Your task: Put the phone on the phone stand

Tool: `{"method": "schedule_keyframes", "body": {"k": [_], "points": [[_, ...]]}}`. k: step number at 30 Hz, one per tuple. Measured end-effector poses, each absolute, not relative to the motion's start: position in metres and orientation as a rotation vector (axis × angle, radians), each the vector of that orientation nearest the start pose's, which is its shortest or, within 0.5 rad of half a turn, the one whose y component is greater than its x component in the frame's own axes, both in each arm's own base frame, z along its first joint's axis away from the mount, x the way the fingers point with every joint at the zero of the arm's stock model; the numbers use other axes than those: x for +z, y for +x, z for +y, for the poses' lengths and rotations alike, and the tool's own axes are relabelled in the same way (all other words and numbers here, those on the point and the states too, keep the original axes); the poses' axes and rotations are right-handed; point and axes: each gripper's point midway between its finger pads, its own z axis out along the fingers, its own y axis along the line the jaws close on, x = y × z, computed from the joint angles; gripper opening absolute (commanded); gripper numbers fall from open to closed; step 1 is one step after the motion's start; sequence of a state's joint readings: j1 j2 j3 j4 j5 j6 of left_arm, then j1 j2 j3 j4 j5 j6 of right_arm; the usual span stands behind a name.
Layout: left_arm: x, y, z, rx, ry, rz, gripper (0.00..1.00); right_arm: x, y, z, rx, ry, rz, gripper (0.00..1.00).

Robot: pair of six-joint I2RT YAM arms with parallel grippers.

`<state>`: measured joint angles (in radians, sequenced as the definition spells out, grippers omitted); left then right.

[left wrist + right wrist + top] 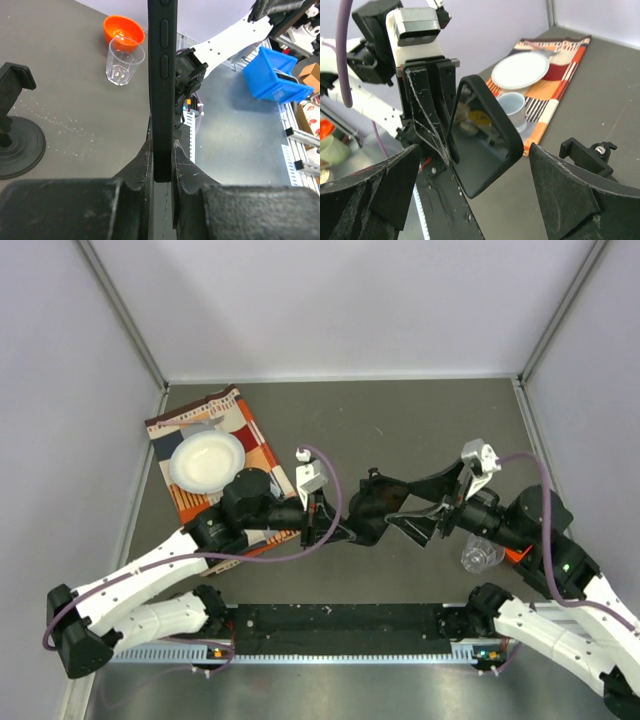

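The phone's back should stay free to meet the stand's clamp. My right gripper next needs to grip the phone's edge opposite my left gripper.
My left gripper is shut on the lower edge of the phone, a thin black slab held upright and edge-on above the table. In the top view the left gripper and the phone are mid-table. The phone stand, with its black disc base, post and clamp, stands just beyond the phone. My right gripper is open and faces the phone's glossy screen without touching it. The stand's clamp shows by the right finger. In the top view the right gripper is right of the phone.
An orange-checked cloth at the back left carries a white plate and a cup. A clear glass and an orange bowl sit by the right arm. A blue bin lies off the table.
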<state>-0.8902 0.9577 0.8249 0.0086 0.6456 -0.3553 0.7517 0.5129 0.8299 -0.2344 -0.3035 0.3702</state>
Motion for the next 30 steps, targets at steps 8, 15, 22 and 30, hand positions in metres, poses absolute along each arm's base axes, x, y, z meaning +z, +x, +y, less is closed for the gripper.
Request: {"method": "schedule_keyframes", "body": {"k": [8, 15, 22, 30], "points": [[0.274, 0.095, -0.307, -1.388, 1.13, 1.632, 0.0, 0.364, 0.128, 0.235, 1.078, -0.829, 1.615, 0.74], [0.272, 0.085, -0.298, -1.371, 1.199, 1.595, 0.0, 0.352, 0.112, 0.24, 1.16, -1.0, 1.658, 0.58], [0.273, 0.083, -0.296, -1.362, 1.225, 1.566, 0.0, 0.343, 0.096, 0.246, 1.256, -1.109, 1.661, 0.38], [0.275, 0.076, -0.295, -1.395, 1.261, 1.539, 0.0, 0.342, 0.087, 0.255, 1.357, -1.183, 1.617, 0.31]]}}
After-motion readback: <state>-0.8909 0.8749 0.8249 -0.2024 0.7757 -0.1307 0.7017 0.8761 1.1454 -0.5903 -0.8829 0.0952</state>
